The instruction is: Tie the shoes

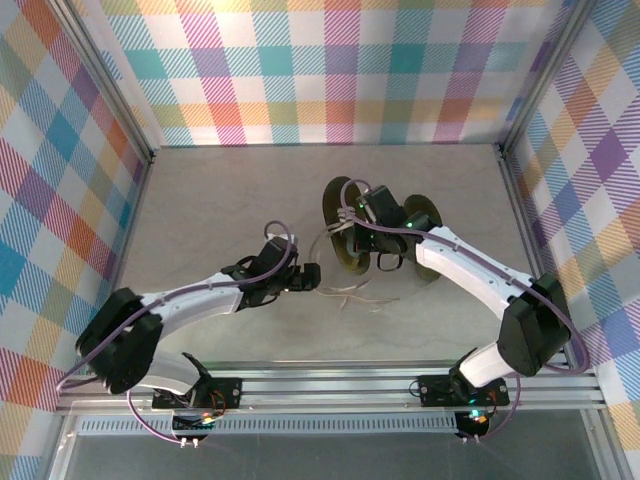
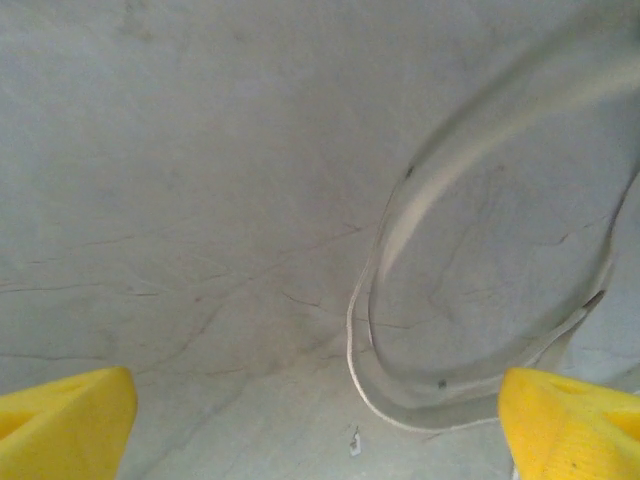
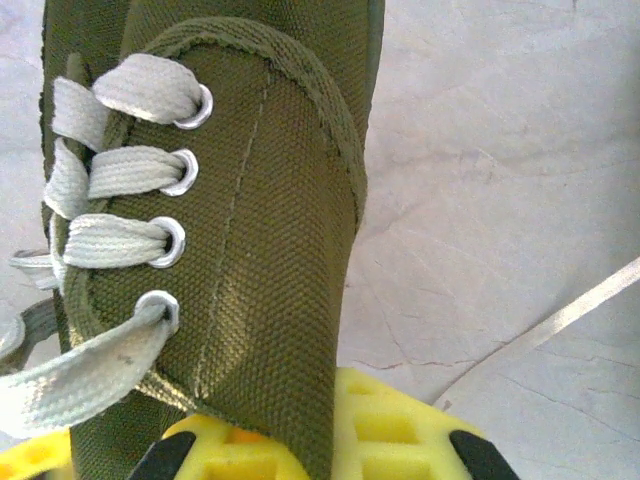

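Next, my left gripper should grab the loose lace's loop away from the eyelets, leaving length to tie.
Two olive-brown shoes lie mid-table, one (image 1: 335, 207) to the left and the other (image 1: 426, 211) partly under the right arm. My right gripper (image 1: 372, 225) is shut on the left shoe's canvas side, next to the eyelets. In the right wrist view the olive upper (image 3: 270, 230) runs down between the yellow fingers (image 3: 400, 430), with pale laces (image 3: 120, 170) threaded to its left. Loose pale lace ends (image 1: 345, 293) trail toward the near edge. My left gripper (image 1: 310, 278) hovers open beside them. From the left wrist a lace loop (image 2: 430, 180) lies on the table ahead of the open gripper (image 2: 315, 430).
The grey marbled tabletop (image 1: 220, 215) is bounded by checked walls at the back and both sides. An aluminium rail (image 1: 330, 385) runs along the near edge by the arm bases.
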